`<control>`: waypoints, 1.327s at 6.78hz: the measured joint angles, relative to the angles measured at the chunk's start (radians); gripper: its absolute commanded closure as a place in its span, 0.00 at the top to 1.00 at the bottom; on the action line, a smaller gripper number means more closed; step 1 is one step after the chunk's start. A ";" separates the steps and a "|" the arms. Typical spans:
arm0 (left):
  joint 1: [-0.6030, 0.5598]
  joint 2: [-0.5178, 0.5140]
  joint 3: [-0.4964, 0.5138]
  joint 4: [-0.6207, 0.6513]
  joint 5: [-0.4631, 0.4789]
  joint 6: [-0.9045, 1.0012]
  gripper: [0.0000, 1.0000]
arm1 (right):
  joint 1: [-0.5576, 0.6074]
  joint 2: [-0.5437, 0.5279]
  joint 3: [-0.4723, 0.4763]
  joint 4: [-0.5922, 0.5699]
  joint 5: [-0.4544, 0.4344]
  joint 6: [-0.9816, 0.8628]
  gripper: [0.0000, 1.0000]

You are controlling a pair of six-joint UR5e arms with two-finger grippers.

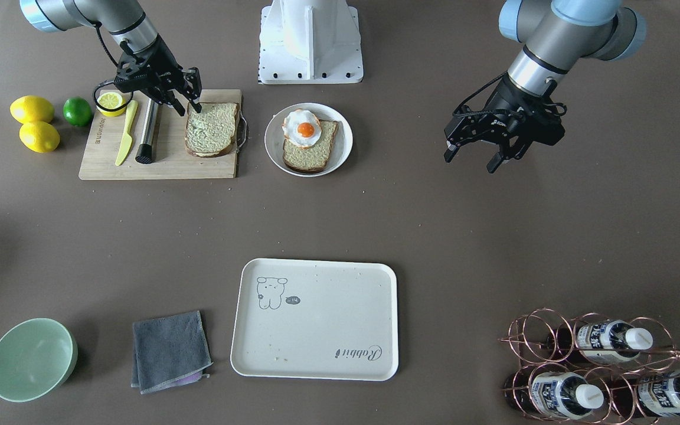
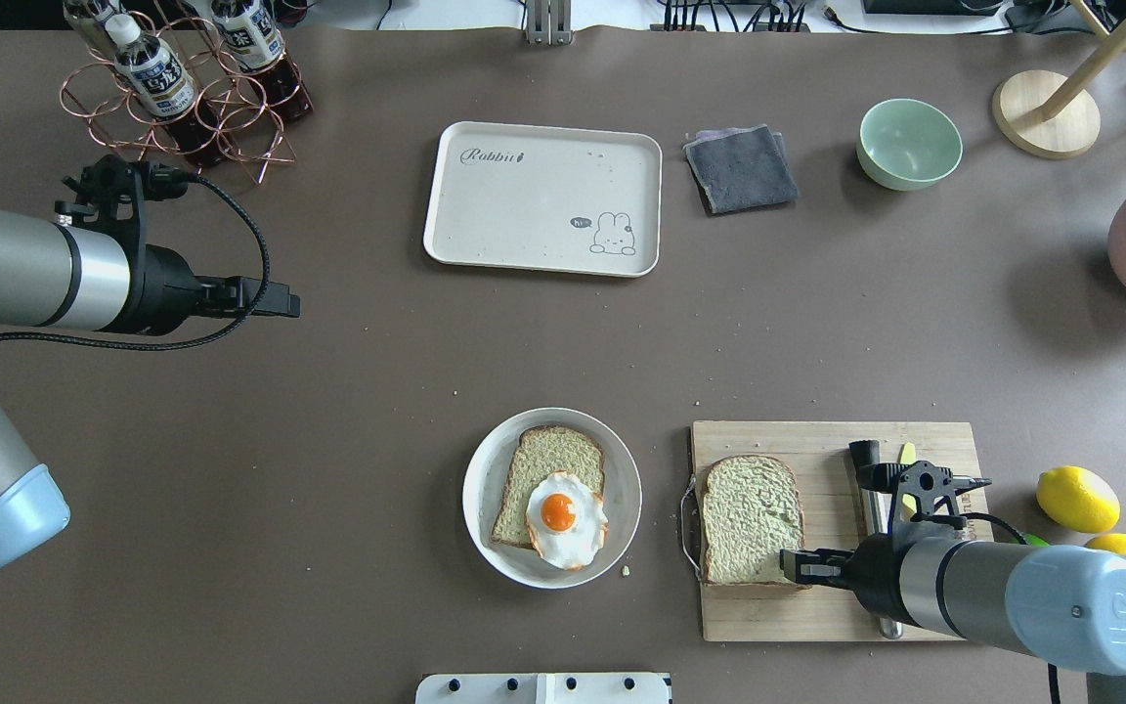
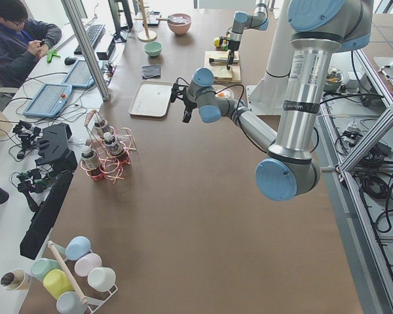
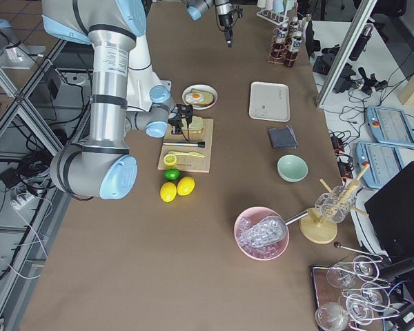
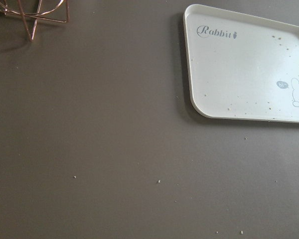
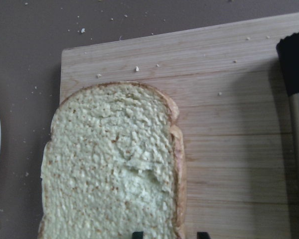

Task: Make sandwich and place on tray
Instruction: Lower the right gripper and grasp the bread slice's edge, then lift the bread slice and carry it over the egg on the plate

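Note:
My right gripper grabs the bread slice on the cutting board by its crust edge (image 6: 178,219) next, to top the fried egg on the plate.
One bread slice (image 1: 212,128) lies flat on the wooden cutting board (image 1: 157,159); it also shows in the overhead view (image 2: 751,518) and the right wrist view (image 6: 109,164). The other slice (image 1: 310,147) lies on the round white plate (image 1: 346,147) with the fried egg (image 1: 302,127) on top. My right gripper (image 1: 190,110) is closing, low over the board slice's near corner, its tips straddling the crust edge (image 6: 169,234). My left gripper (image 1: 473,158) is open and empty, hovering over bare table. The cream tray (image 1: 313,319) is empty at the far middle.
On the board lie a yellow knife (image 1: 126,133) and a metal-handled tool (image 1: 147,131), with a lemon half beside them. Two lemons (image 1: 33,110) and a lime (image 1: 77,111) sit off the board. A green bowl (image 1: 32,359), grey cloth (image 1: 170,350) and bottle rack (image 1: 600,366) flank the tray.

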 measured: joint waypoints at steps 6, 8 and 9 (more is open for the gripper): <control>-0.001 -0.002 0.000 0.000 0.000 0.004 0.99 | 0.019 -0.004 0.033 -0.008 -0.011 -0.010 0.00; -0.001 -0.002 0.001 0.000 -0.001 0.005 0.99 | 0.083 -0.006 0.095 -0.012 0.054 -0.014 0.00; -0.001 -0.004 0.002 0.000 -0.001 0.005 0.99 | 0.117 0.005 0.117 -0.023 0.092 -0.015 0.00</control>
